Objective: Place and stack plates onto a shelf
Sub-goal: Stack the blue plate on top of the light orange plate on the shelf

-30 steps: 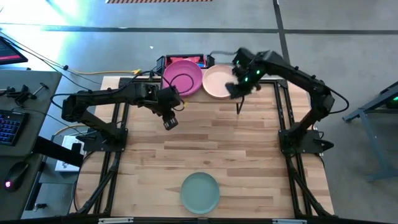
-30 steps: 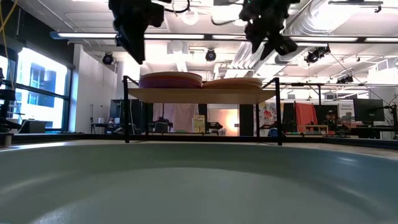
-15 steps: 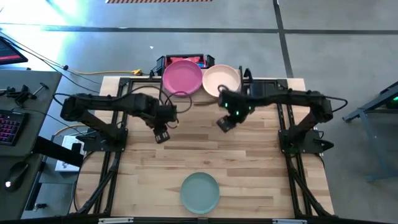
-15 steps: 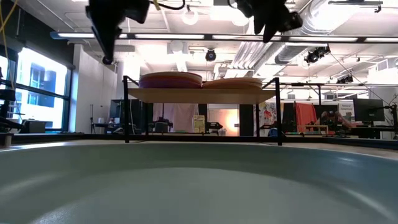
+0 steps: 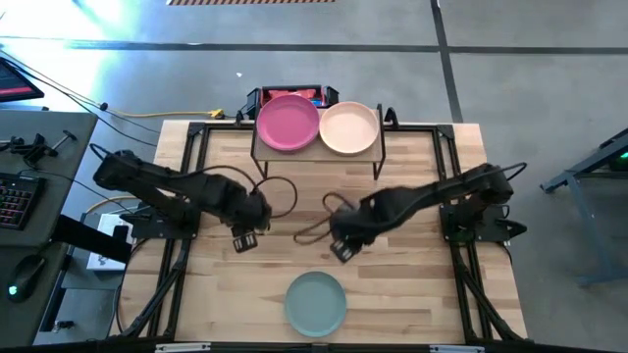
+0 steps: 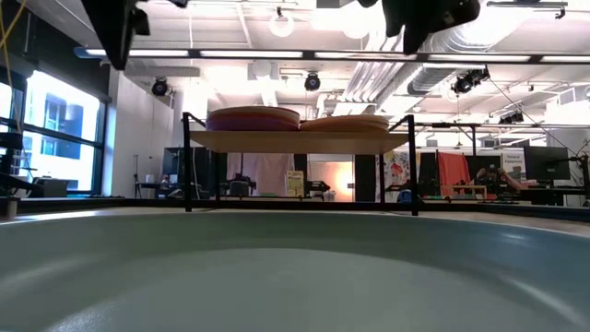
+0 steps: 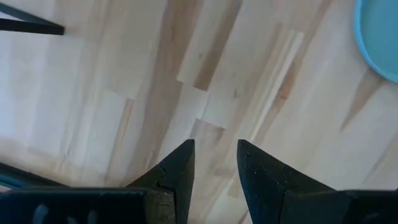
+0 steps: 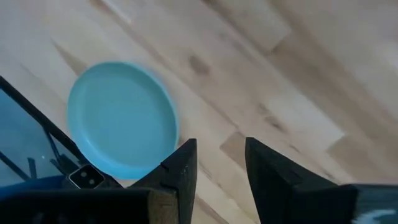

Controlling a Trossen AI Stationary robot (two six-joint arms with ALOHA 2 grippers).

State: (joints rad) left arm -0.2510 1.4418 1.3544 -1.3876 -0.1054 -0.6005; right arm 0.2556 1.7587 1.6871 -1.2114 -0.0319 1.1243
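Note:
Next, the right gripper grabs the teal plate by its rim (image 5: 342,303) to stack it on the peach plate (image 5: 349,128).
The shelf (image 5: 318,152) stands at the table's far edge and bears two stacks of plates: one topped by a pink plate (image 5: 287,125), one by a peach plate (image 5: 349,128). In the low view both stacks (image 6: 253,118) rest flat on the shelf's wooden top (image 6: 295,140). A teal plate (image 5: 315,303) lies flat at the table's near edge, also in the right wrist view (image 8: 121,118). My left gripper (image 5: 243,241) hangs open over bare wood left of centre. My right gripper (image 5: 341,251) hangs open above the table, just beyond the teal plate. Both are empty.
Black cables (image 5: 294,211) loop over the table's middle between the two arms. The teal plate's rim (image 6: 295,277) fills the foreground of the low view. Bare wood lies between the shelf and the teal plate. A desk with a keyboard (image 5: 15,201) stands left of the table.
Both grippers have left the shelf and swung toward the table's near edge, open and empty throughout. The right one has gone the farther, from beside the peach plate toward the teal plate, rolling as it went. The plates have not moved.

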